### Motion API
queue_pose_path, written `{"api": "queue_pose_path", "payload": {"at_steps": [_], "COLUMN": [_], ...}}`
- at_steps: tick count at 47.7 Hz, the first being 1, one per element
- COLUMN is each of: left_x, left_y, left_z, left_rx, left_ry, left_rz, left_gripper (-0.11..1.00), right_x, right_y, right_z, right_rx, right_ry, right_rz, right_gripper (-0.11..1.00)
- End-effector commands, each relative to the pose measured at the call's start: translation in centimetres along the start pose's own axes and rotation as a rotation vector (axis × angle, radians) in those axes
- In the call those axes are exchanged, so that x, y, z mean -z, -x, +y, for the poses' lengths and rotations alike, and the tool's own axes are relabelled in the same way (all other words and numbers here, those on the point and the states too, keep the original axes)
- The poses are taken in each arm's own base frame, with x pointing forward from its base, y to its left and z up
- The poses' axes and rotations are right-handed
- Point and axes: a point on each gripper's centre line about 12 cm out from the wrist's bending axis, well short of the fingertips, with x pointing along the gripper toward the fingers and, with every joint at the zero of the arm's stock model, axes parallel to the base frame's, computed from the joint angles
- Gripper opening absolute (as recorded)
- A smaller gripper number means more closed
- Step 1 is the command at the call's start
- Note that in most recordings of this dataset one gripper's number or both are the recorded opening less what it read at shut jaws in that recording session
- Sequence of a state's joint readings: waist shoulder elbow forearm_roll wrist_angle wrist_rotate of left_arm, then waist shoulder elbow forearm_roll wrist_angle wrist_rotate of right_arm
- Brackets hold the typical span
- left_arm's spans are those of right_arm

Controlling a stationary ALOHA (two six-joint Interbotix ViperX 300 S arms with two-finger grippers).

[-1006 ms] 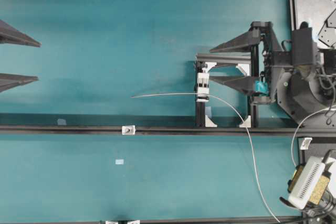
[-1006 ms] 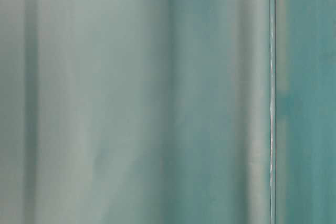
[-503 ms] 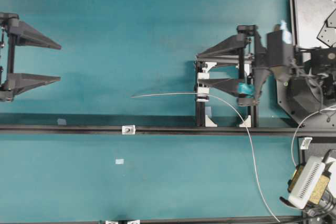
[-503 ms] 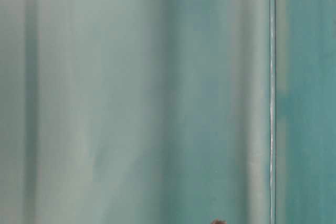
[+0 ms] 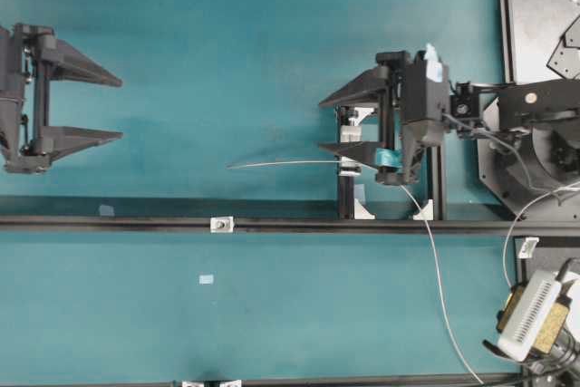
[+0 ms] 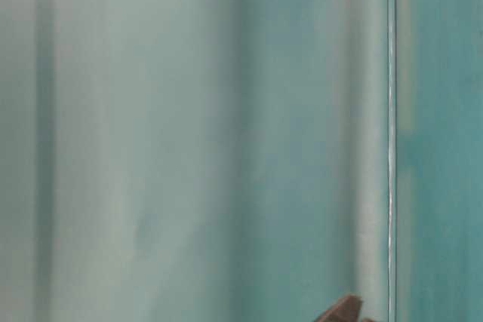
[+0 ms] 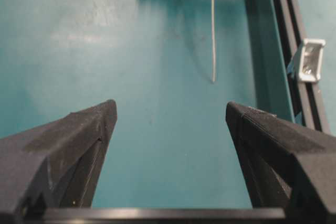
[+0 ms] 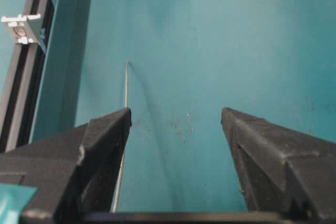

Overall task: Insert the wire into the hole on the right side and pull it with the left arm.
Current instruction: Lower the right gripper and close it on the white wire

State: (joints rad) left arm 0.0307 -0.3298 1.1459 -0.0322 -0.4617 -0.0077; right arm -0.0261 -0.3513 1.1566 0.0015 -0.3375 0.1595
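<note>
My right gripper pinches the wire by the raised part behind its loose tip (image 5: 270, 164) next, since the wire's long tail (image 5: 439, 275) curves away slack.
The thin whitish wire (image 5: 281, 163) lies on the teal table, its free end pointing left; it runs right, then curves down to the bottom edge. The hole sits in a tiny silver bracket (image 5: 220, 224) on the black rail, below the wire's tip and apart from it. My right gripper (image 5: 319, 124) is open over the wire; in the right wrist view (image 8: 176, 113) the wire (image 8: 126, 85) runs along the inner edge of one finger, ungripped. The left arm's gripper (image 5: 120, 110) is open at the far left, empty, and faces the wire's tip (image 7: 213, 51) and bracket (image 7: 307, 62).
A black rail (image 5: 109, 223) crosses the table. A black frame (image 5: 435, 206) with white corner pieces and a white-grey banded block (image 5: 349, 167) stands under the right gripper. A thicker white cable (image 5: 507, 233) and a pale device (image 5: 530, 319) are at bottom right.
The left gripper has come right into the overhead view. The right gripper has moved left over the frame and block. Both stayed open; the wire has not moved.
</note>
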Motion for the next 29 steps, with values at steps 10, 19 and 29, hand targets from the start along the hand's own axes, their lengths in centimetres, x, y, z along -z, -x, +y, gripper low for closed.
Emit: {"api": "queue_pose_path", "payload": {"at_steps": [10, 19, 29], "left_x": [-0.3, 0.2, 0.8], "left_y": [-1.5, -2.3, -2.8], "left_z": [0.1, 0.1, 0.1], "left_rx": [-0.005, -0.006, -0.007], "left_ry": [0.004, 0.003, 0.003], "left_rz": [0.008, 0.037, 0.058], "left_gripper": [0.87, 0.87, 0.87], "right_x": [-0.4, -0.3, 0.1], "right_y": [-1.4, -1.9, -2.6], "right_z": [0.7, 1.2, 1.2], "right_rx": [-0.019, -0.033, -0.03], "right_ry": [0.009, 0.017, 0.017], "right_rz": [0.009, 0.024, 0.047], "right_gripper": [0.79, 0.79, 0.79]}}
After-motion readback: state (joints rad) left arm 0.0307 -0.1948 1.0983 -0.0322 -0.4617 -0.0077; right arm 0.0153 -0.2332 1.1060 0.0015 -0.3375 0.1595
